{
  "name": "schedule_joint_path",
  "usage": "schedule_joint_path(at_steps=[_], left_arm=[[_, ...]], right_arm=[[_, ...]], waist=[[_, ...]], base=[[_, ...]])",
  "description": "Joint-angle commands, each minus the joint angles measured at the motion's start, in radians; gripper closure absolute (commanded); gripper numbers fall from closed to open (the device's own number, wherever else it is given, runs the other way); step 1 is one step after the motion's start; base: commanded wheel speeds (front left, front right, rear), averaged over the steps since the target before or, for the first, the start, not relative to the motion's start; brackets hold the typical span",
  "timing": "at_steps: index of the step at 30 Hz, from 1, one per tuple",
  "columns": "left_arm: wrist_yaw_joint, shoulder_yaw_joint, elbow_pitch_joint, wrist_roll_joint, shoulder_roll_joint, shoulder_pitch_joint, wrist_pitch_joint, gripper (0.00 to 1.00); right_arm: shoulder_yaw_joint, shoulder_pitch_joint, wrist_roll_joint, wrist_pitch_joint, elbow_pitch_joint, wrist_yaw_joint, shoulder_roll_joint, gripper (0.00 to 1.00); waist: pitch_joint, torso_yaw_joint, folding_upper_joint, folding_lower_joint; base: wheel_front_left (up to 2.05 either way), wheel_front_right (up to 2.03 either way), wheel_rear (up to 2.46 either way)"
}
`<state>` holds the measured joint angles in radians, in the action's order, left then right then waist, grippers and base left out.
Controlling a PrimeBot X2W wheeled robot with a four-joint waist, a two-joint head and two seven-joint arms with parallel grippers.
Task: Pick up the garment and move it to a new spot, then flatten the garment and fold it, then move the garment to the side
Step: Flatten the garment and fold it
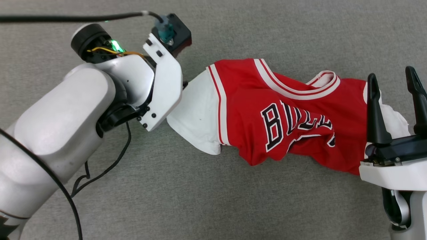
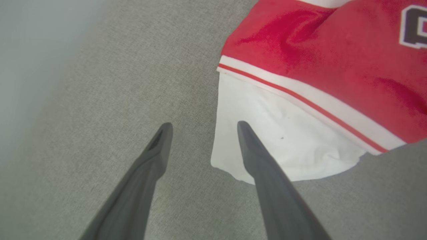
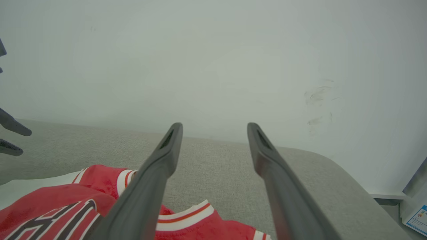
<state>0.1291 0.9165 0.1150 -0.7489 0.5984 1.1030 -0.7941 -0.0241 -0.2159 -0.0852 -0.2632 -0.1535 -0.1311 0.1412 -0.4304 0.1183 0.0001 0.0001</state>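
My left gripper grabs the sleeve's free edge next, where the fingers fit on both sides of that edge. The jersey's white sleeve lies flat on the grey cloth.
The garment is a red jersey with white sleeves and black white-edged letters, lying crumpled across the grey cloth surface. My left arm's wrist hangs by the jersey's left sleeve. In the left wrist view my left gripper is open just above that white sleeve, with one finger over the sleeve's edge and the other over bare cloth. My right gripper stands open at the garment's right end, above the other sleeve, with nothing between its fingers.
A black cable trails from the left arm over the surface. Beyond the surface's far rounded edge stands a pale wall. A box with a blue label sits past the right corner.
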Motion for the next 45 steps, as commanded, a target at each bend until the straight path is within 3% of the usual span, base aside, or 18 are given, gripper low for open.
schedule_joint_path(at_steps=[1,8,15,16,17,18,24,28,35,41,42,43,45], left_arm=[[-0.001,0.030,0.009,-0.022,0.013,0.028,-0.022,0.00],[-0.001,0.207,0.068,-0.126,0.058,0.090,-0.121,0.00],[-0.001,0.315,0.133,-0.174,0.087,0.060,-0.120,0.00],[-0.001,0.325,0.140,-0.180,0.087,0.053,-0.114,0.08],[-0.001,0.330,0.144,-0.186,0.082,0.050,-0.099,0.69],[-0.001,0.333,0.147,-0.193,0.075,0.048,-0.084,1.00],[-0.001,0.300,0.148,-0.242,0.114,0.073,0.058,1.00],[-0.002,0.275,0.161,-0.270,0.181,0.054,0.091,1.00],[-0.054,0.244,0.197,-0.323,0.285,-0.013,0.120,1.00],[-0.085,0.244,0.238,-0.328,0.278,-0.053,0.163,1.00],[-0.087,0.242,0.243,-0.322,0.270,-0.054,0.177,0.07],[-0.090,0.240,0.247,-0.317,0.264,-0.051,0.190,0.00],[-0.091,0.237,0.251,-0.308,0.258,-0.038,0.204,0.00]], right_arm=[[0.003,-0.016,0.005,-0.002,0.003,0.001,-0.006,0.00],[0.029,-0.043,0.009,-0.002,0.015,0.001,-0.020,0.00],[0.035,-0.053,0.012,-0.002,0.026,0.001,-0.032,0.00],[0.033,-0.052,0.013,-0.002,0.029,0.001,-0.033,0.00],[0.030,-0.050,0.015,-0.002,0.032,0.001,-0.034,0.00],[0.028,-0.045,0.016,-0.002,0.035,0.001,-0.036,0.00],[0.015,-0.001,0.018,-0.002,0.063,0.001,-0.022,0.00],[0.012,0.020,0.017,-0.002,0.073,0.001,-0.016,0.00],[0.012,0.029,0.008,-0.002,0.087,0.001,-0.004,0.00],[0.020,0.025,0.007,-0.002,0.102,0.001,-0.005,0.00],[0.018,0.026,0.007,-0.002,0.104,0.001,-0.006,0.00],[0.016,0.027,0.007,-0.002,0.107,0.001,-0.006,0.00],[0.012,0.033,0.007,-0.002,0.110,0.001,-0.008,0.00]], waist=[[-0.020,0.017,-0.0001,-0.0001],[-0.058,0.050,-0.0001,-0.0001],[-0.067,0.064,-0.0001,-0.0001],[-0.065,0.063,-0.0001,-0.0001],[-0.060,0.059,-0.0001,-0.0001],[-0.054,0.055,-0.0001,-0.0001],[0.028,-0.003,-0.0001,-0.0001],[0.058,-0.028,-0.0001,-0.0001],[0.065,-0.041,-0.0001,-0.0001],[0.057,-0.039,-0.0001,-0.0001],[0.059,-0.040,-0.0001,-0.0001],[0.061,-0.041,-0.0001,-0.0001],[0.070,-0.044,-0.0001,-0.0001]], base=[[0.00,0.00,0.00],[0.00,0.00,0.00],[0.00,0.00,0.00],[0.00,0.00,0.00],[0.00,0.00,0.00],[0.00,0.00,0.00],[0.00,0.00,0.00],[0.00,0.00,0.00],[0.00,0.00,0.00],[0.00,0.00,0.00],[0.00,0.00,0.00],[0.00,0.00,0.00],[0.00,0.00,0.00]])
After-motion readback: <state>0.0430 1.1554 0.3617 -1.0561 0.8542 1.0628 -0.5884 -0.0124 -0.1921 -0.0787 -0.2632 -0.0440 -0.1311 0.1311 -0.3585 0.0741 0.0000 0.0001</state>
